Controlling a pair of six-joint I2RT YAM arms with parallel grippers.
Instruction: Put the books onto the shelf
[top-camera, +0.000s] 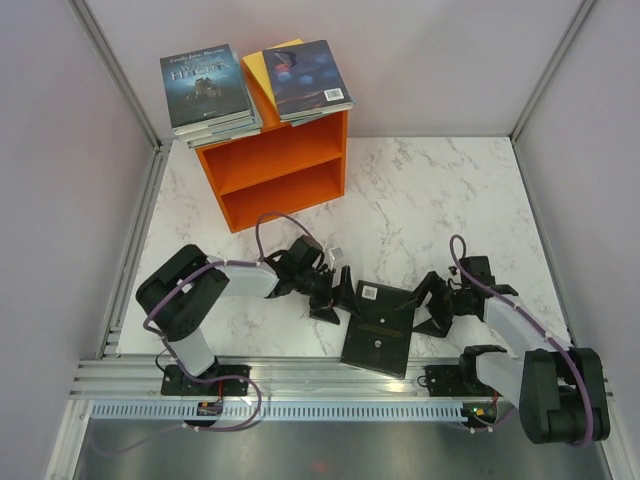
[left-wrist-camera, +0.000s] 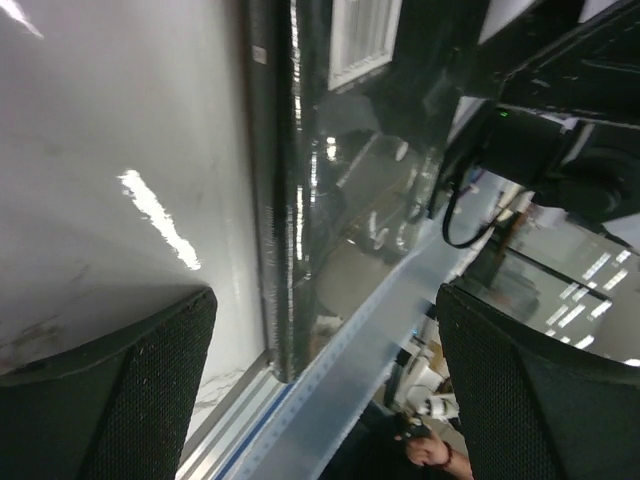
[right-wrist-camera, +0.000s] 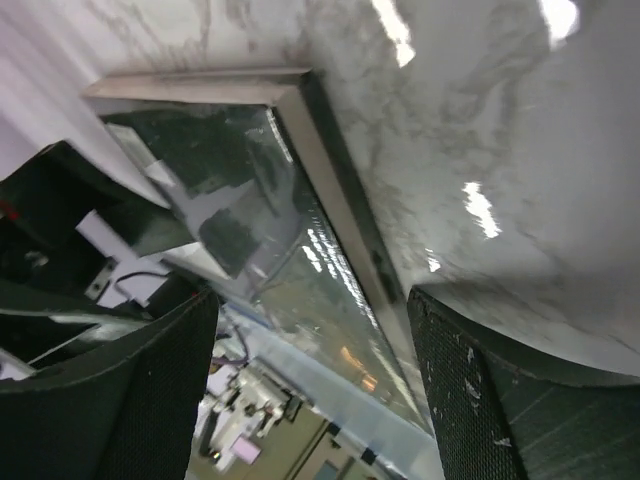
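My right gripper is opposite the black book's side edge (top-camera: 351, 323), which my left gripper must grip next, leaving the book's far end free to go onto the shelf (top-camera: 275, 170).
The orange shelf (top-camera: 275, 170) stands at the back left with its open front facing me. Two stacks of books lie on its top: a dark teal cover (top-camera: 205, 85) on the left, a dark blue cover (top-camera: 310, 78) over a yellow one on the right. A black book (top-camera: 380, 325) lies flat at the table's near edge, its near end over the rail. My left gripper (top-camera: 335, 298) is open at the book's left side, my right gripper (top-camera: 432, 303) open at its right side. The book's edge (left-wrist-camera: 285, 200) and glossy cover (right-wrist-camera: 290, 250) show between the open fingers of each gripper (left-wrist-camera: 325, 390) (right-wrist-camera: 315, 390), untouched.
An aluminium rail (top-camera: 300, 375) runs along the near edge under the arm bases. Grey walls close the marble table (top-camera: 440, 200) at the left, back and right. The shelf stands close to the back left corner.
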